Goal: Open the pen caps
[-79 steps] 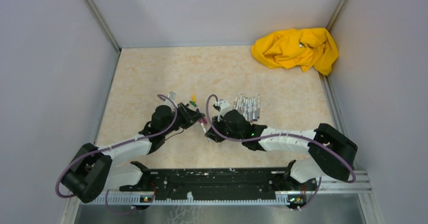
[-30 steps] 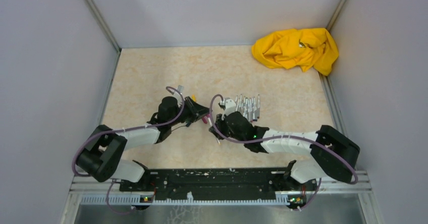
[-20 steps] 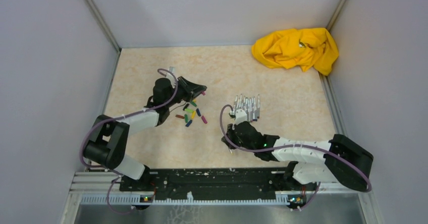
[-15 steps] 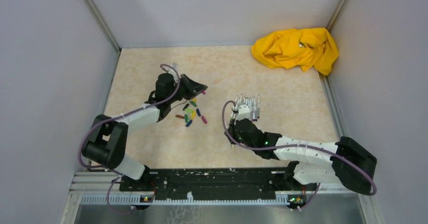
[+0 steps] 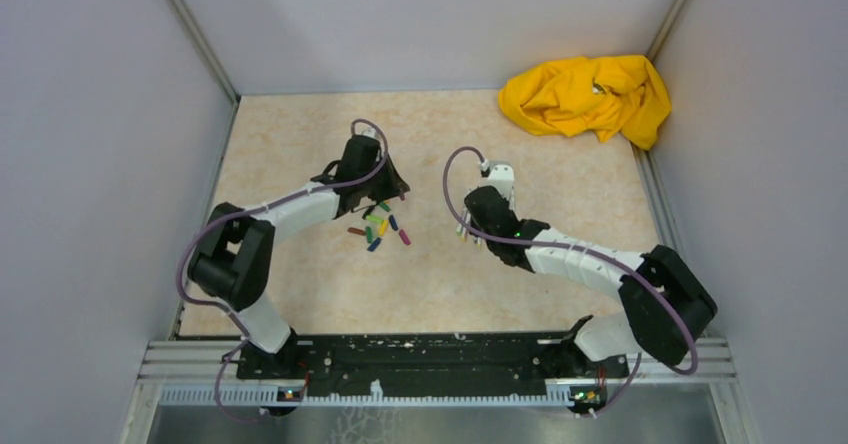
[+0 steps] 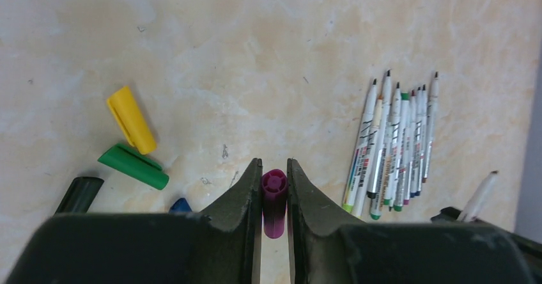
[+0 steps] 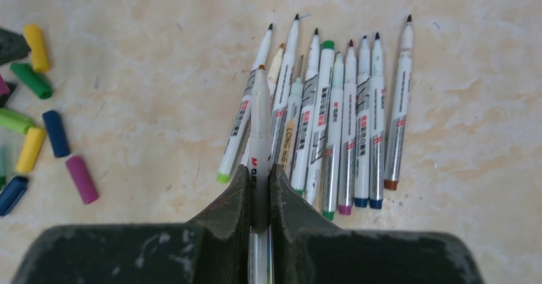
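The white pen [image 7: 260,114] would now drop onto the slanted outer pens below, so my right gripper should move it about 6 cm outward and lower it about 5 cm over the row's middle first, then open.
In the left wrist view my left gripper [image 6: 274,164] is shut on a magenta pen cap [image 6: 274,197], held just above the table. Loose caps lie beside it: a yellow one [image 6: 131,119], a green one [image 6: 133,165] and a dark one [image 6: 80,193]. From above they show as a small pile [image 5: 378,227] under the left fingers. My right gripper [image 7: 259,170] is shut on an uncapped white pen [image 7: 260,114], which hangs over a row of several uncapped pens [image 7: 348,121]. From above, the right arm hides most of that row.
A crumpled yellow cloth [image 5: 588,96] fills the back right corner. Grey walls close in the table on three sides. A black rail [image 5: 420,364] with both arm bases runs along the near edge. More loose caps [image 7: 56,132] lie left of the pen row.
The two grippers, close together at the middle a second ago, have drawn apart. The left one carried the magenta cap back over the cap pile. The right one carried the pen over the pen row.
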Controlling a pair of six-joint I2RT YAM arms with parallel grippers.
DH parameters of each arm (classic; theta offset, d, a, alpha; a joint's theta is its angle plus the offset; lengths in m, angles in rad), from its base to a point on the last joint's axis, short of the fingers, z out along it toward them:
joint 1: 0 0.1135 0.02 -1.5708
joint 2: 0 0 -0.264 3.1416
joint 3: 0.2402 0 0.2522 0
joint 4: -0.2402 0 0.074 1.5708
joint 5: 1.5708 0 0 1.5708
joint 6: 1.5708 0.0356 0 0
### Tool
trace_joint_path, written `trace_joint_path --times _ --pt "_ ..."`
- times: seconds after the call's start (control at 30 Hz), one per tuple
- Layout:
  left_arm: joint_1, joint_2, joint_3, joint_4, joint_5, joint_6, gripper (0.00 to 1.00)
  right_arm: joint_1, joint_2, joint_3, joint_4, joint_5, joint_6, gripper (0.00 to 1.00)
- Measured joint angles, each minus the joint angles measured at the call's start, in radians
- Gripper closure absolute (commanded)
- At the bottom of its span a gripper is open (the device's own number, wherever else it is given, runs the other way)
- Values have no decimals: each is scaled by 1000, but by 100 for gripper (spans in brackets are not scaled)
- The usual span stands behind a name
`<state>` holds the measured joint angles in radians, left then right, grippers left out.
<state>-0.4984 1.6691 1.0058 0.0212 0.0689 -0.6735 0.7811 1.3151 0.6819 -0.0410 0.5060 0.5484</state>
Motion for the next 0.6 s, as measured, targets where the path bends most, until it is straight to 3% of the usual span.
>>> trace_joint_path --times 0.2,0.33,0.6 --pt "-37 108 81 -87 -38 63 72 -79 141 129 -35 8 -35 100" --pt "-46 147 95 -128 -68 84 58 -103 222 201 -48 8 -59 100" --pt "-46 158 95 -162 -95 99 50 -148 330 250 -63 8 -79 97"
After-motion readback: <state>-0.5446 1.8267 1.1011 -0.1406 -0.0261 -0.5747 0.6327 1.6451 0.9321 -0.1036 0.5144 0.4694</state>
